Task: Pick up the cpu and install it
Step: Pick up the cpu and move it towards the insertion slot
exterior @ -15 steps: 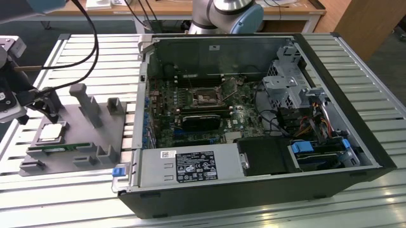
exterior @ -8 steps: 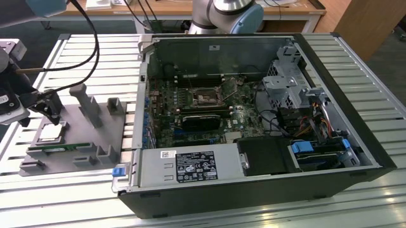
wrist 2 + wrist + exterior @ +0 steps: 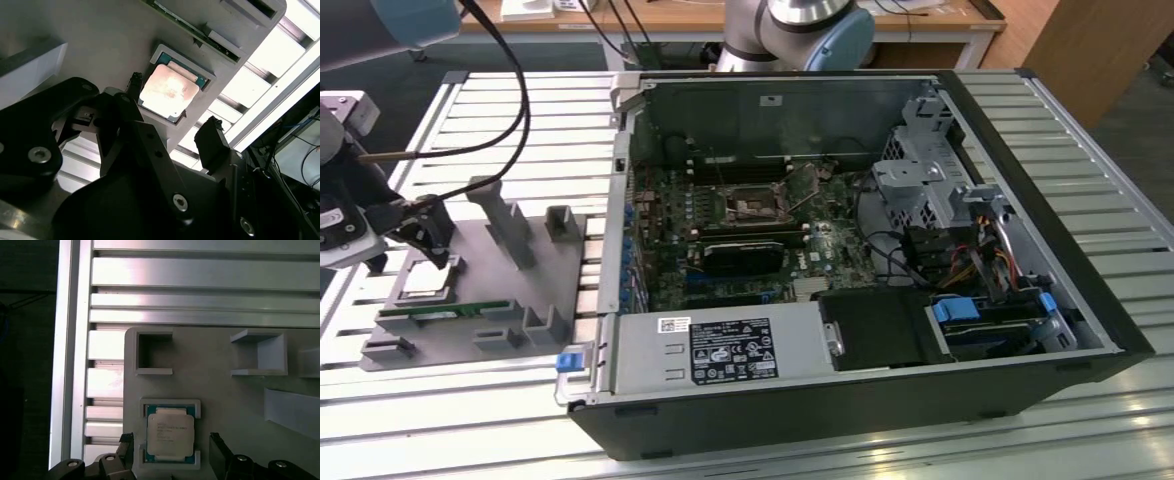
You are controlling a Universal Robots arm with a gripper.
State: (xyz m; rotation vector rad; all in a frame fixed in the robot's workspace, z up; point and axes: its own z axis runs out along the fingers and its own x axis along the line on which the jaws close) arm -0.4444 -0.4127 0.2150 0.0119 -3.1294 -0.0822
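Observation:
The tray's raised brackets wrap around the two ends of the cpu. My gripper next needs to grab the cpu by its open side edges between the brackets to pick it up.
The cpu [image 3: 170, 435], a small square chip with a shiny silver top and a thin blue-green rim, lies flat in a shallow pocket of the grey tray [image 3: 225, 390]. In the exterior view the cpu [image 3: 424, 293] is at the tray's left end. My gripper [image 3: 172, 452] hovers just above it, open, with one dark fingertip [image 3: 125, 450] on each side of the chip and nothing between them. The second wrist view shows the cpu [image 3: 167, 92] between the two spread fingers [image 3: 212, 137], apart from both. The dark socket [image 3: 754, 207] sits on the motherboard inside the open computer case.
The grey tray [image 3: 467, 250] has upright posts and holders, and a long green memory stick [image 3: 447, 310] lies along its near edge. The open computer case [image 3: 854, 300] fills the exterior view's right. Everything rests on a slatted aluminium table [image 3: 454, 400]. Black cables [image 3: 520, 100] hang over the tray.

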